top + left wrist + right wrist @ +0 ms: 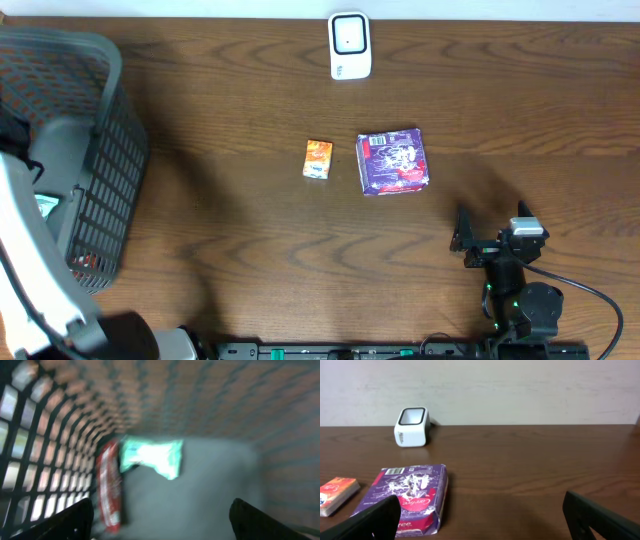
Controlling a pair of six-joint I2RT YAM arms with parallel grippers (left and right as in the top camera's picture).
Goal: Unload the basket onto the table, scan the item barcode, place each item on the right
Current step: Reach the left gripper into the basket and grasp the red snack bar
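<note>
I should reach the red packet (109,485) with my left gripper and grab its near end (113,516). The packet's long body then stays uncovered to scan the item barcode.
A white barcode scanner (350,45) stands at the table's far edge, and shows as well in the right wrist view (411,426). A purple pack (394,161) with a barcode on its top and a small orange box (318,159) lie mid-table. My left arm (30,250) reaches into the grey mesh basket (100,150). Inside it, my left gripper (161,506) hangs open above a teal packet (152,456) and a red packet (109,485), touching neither. My right gripper (490,215) rests open near the front right, with the purple pack (412,497) ahead of its left finger.
The basket's mesh walls (55,460) close in around my left gripper on the left and far sides. The orange box (335,495) lies left of the purple pack. A black cable (600,300) runs by the right arm's base.
</note>
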